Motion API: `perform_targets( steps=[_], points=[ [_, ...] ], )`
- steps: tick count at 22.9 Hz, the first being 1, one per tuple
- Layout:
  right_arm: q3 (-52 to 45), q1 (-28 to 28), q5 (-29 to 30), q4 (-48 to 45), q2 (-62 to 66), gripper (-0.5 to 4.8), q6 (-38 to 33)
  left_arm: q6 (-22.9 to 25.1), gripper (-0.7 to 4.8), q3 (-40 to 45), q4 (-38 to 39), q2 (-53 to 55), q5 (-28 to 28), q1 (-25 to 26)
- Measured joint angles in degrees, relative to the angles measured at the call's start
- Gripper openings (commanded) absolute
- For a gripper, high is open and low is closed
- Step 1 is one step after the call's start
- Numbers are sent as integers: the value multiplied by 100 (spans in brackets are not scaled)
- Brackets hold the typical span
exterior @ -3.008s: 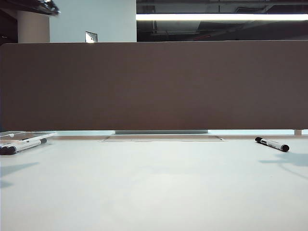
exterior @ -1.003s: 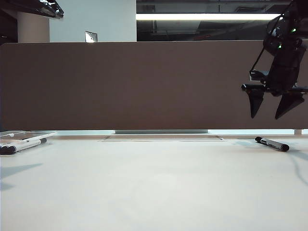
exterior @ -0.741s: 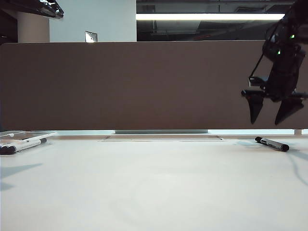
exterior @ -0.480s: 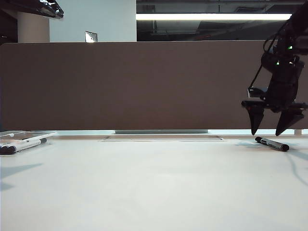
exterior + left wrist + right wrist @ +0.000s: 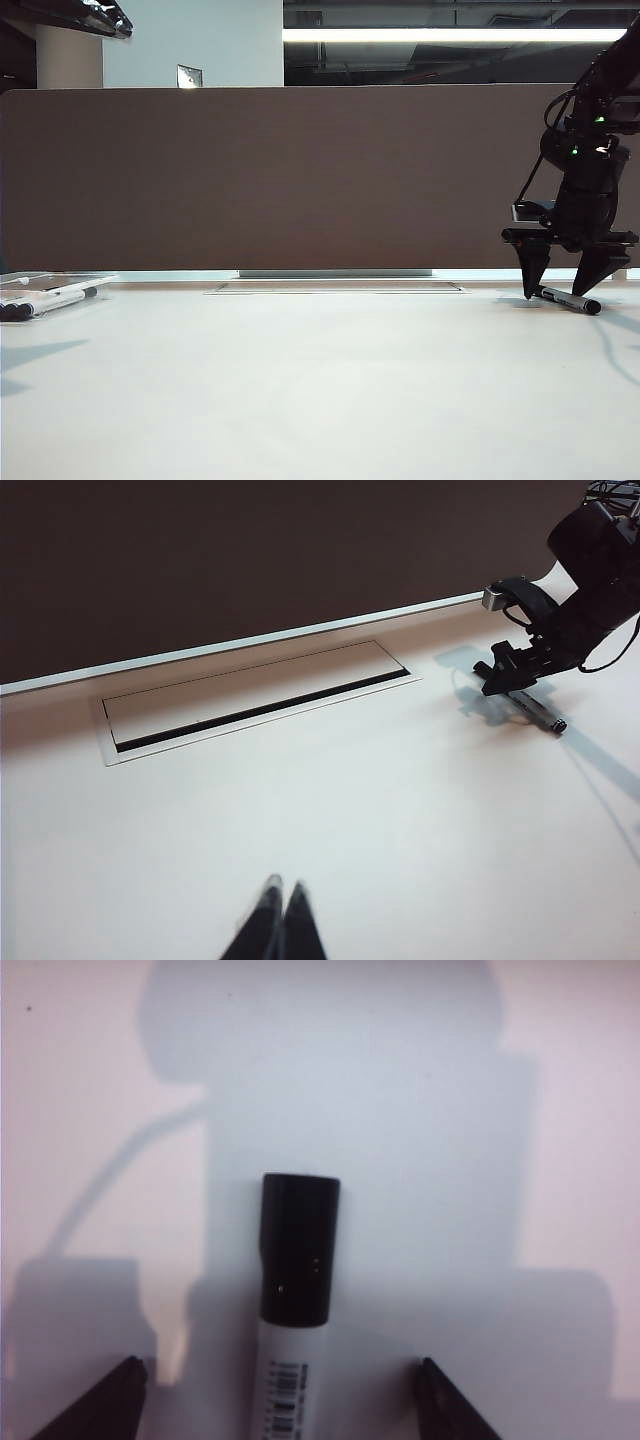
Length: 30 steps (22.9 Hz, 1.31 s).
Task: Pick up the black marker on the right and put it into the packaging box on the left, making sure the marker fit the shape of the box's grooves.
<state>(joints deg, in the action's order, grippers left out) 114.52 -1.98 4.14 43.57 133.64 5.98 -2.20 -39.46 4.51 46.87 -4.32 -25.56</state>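
My right gripper closes next, since its fingers reach down beside the marker's white body point(image 5: 286, 1385) near the black cap point(image 5: 298, 1250) and closing would catch the black marker.
The black marker point(image 5: 567, 299) lies flat on the white table at the far right, white barrel with a black cap point(image 5: 297, 1250). My right gripper point(image 5: 557, 293) points down over it, open, one fingertip on each side of the barrel point(image 5: 282, 1368) and neither touching it. The left wrist view also shows this gripper point(image 5: 512, 676) over the marker point(image 5: 541, 713). The packaging box point(image 5: 72, 279), a clear flat tray, sits at the far left with markers point(image 5: 48, 301) by it. My left gripper point(image 5: 284, 885) hovers shut and empty above the table, far from both.
A tall brown partition point(image 5: 320, 175) closes off the back of the table. A long cable slot cover point(image 5: 336, 288) lies flush in the table at its foot. A dark arm part point(image 5: 85, 14) shows in the top left corner.
My right gripper has come across and down to the marker until its open fingers straddle it at table level. The marker, the box and the left gripper have not moved.
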Motion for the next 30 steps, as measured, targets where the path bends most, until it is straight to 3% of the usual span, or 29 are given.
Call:
perform_targets(
  steps=[5, 11, 15, 19, 23, 25, 28, 30],
  points=[
    [15, 0, -28, -13, 33, 292, 15, 0, -5, 0, 0, 0, 0, 0],
    [17, 2, -90, -15, 37, 290, 39, 0, -5, 0, 0, 0, 0, 0],
    [17, 0, -98, -11, 37, 216, 37, 0, -5, 0, 0, 0, 0, 0],
    [20, -2, -96, 17, 37, 201, 35, 0, -6, 0, 0, 0, 0, 0],
    [26, 7, -181, 98, 35, 73, 31, 0, -6, 0, 0, 0, 0, 0],
    [46, 17, -212, 138, 35, 70, 33, 0, -5, 0, 0, 0, 0, 0],
    [46, 20, -221, 142, 35, 2, 31, 0, -5, 0, 0, 0, 0, 0],
    [50, 20, -219, 140, 33, -4, 35, 0, -5, 0, 0, 0, 0, 0]
  ],
)
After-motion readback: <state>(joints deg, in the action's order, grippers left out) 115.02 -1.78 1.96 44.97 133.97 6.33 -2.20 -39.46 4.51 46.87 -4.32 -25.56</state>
